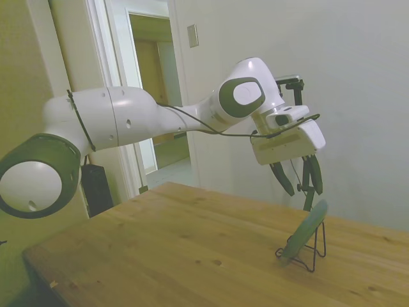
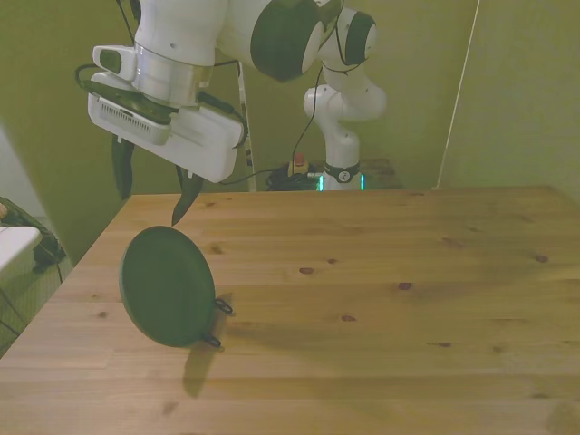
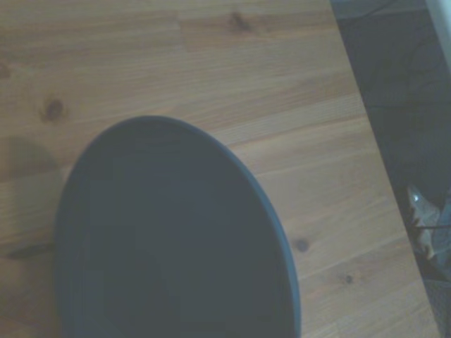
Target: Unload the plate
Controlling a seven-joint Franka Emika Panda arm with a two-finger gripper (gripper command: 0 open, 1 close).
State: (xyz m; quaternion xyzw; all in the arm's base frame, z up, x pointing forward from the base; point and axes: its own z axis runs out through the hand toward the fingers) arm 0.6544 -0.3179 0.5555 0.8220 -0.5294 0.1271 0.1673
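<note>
The plate's side (image 3: 176, 239) is too broad for my fingers. So my gripper pinches the plate by its thin upper rim (image 3: 156, 120) next, raised above the wire stand.
The plate (image 1: 306, 229) stands on edge, tilted, in a thin black wire stand (image 1: 313, 252) near the table's end. In the front view its dark green upper side faces the camera at the front view's left. The wrist view shows the plate (image 3: 169, 239) from close by, filling the lower half. My gripper (image 1: 301, 188) hangs just above the plate's upper rim, open, with its dark fingers (image 2: 186, 198) spread and nothing between them. The gripper (image 2: 150, 192) is tilted and does not touch the plate.
The wooden table (image 2: 381, 299) stretches wide to the front view's right. Its side edge (image 3: 373, 155) runs close beside the plate, with dark floor beyond. A doorway (image 1: 156, 96) and a wall lie behind the arm.
</note>
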